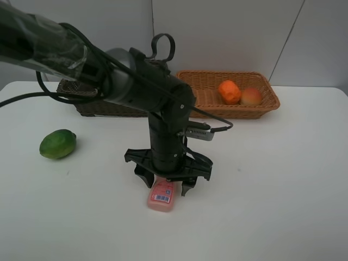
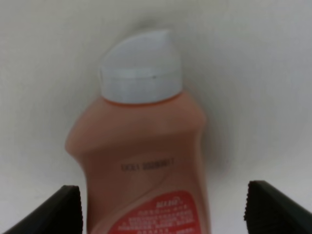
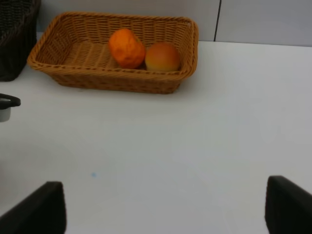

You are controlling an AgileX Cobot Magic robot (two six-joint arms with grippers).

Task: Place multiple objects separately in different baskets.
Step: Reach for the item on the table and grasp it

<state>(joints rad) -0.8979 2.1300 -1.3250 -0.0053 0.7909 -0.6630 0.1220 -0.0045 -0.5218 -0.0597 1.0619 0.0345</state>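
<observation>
The pink bottle should go in the dark brown basket (image 1: pixel 97 107) next, so my left gripper should grab it by its labelled body (image 1: pixel 162 196).
A pink bottle (image 1: pixel 162 197) lies flat on the white table near the front centre. My left gripper (image 1: pixel 166 184) hangs just above it, open, one finger on each side. In the left wrist view the pink bottle (image 2: pixel 141 161) with its white cap (image 2: pixel 141 68) fills the gap of the left gripper (image 2: pixel 165 209), untouched. A green round fruit (image 1: pixel 57 143) rests at the left. The orange (image 1: pixel 229 92) and peach (image 1: pixel 250 96) sit in the light tan basket (image 1: pixel 223 73). My right gripper (image 3: pixel 165 207) is open over bare table.
The dark brown basket (image 1: pixel 87 106) stands at the back left, mostly hidden by my left arm; its corner (image 3: pixel 17 44) shows in the right wrist view beside the tan basket (image 3: pixel 122 17), which holds the orange (image 3: pixel 126 48) and peach (image 3: pixel 162 56).
</observation>
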